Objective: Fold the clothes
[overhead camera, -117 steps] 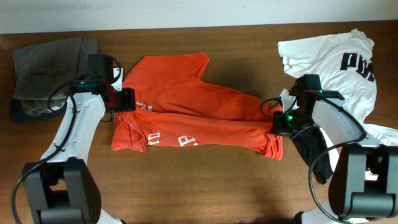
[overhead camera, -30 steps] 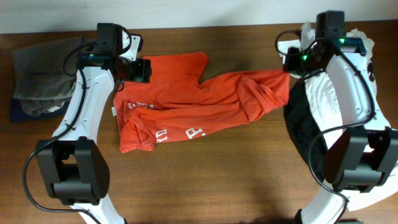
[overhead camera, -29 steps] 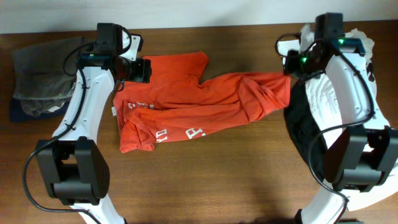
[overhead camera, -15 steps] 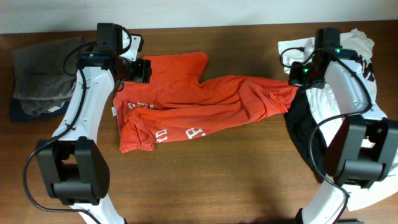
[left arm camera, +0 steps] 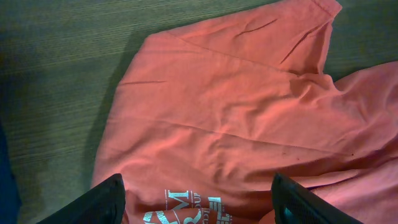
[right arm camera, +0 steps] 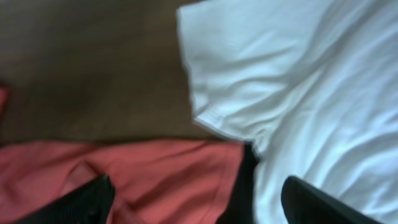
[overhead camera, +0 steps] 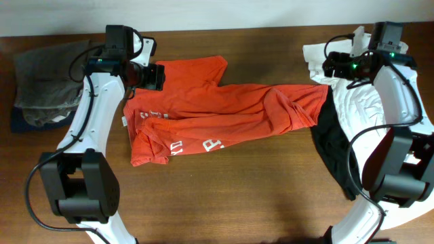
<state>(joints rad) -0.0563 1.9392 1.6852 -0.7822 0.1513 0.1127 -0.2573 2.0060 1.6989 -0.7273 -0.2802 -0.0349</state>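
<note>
Next, my right gripper grips the red-orange T-shirt's end (overhead camera: 320,93) (right arm camera: 224,162) beside the black garment, so that both ends get stretched for folding.
The red-orange T-shirt (overhead camera: 217,112) lies stretched across the table with its white lettering (overhead camera: 193,146) near the front edge. My left gripper (overhead camera: 157,76) hovers open over the shirt's back left part; in the left wrist view its gripper (left arm camera: 198,208) has only the flat cloth (left arm camera: 236,124) beneath it. My right gripper (overhead camera: 333,67) is open above the shirt's right end and holds nothing. The right wrist view shows that gripper (right arm camera: 199,208) over the red hem (right arm camera: 155,174), the white T-shirt (right arm camera: 298,81) and a strip of the black garment (right arm camera: 242,186).
A grey and dark pile of cloth (overhead camera: 47,74) sits at the back left corner. The white T-shirt (overhead camera: 356,108) and the black garment (overhead camera: 332,149) lie under my right arm at the right side. Bare wooden table (overhead camera: 224,196) runs along the front.
My right gripper has opened and let go of the red shirt's right end, then moved right and back. That end now lies spread on the table. The left arm has risen and moved back.
</note>
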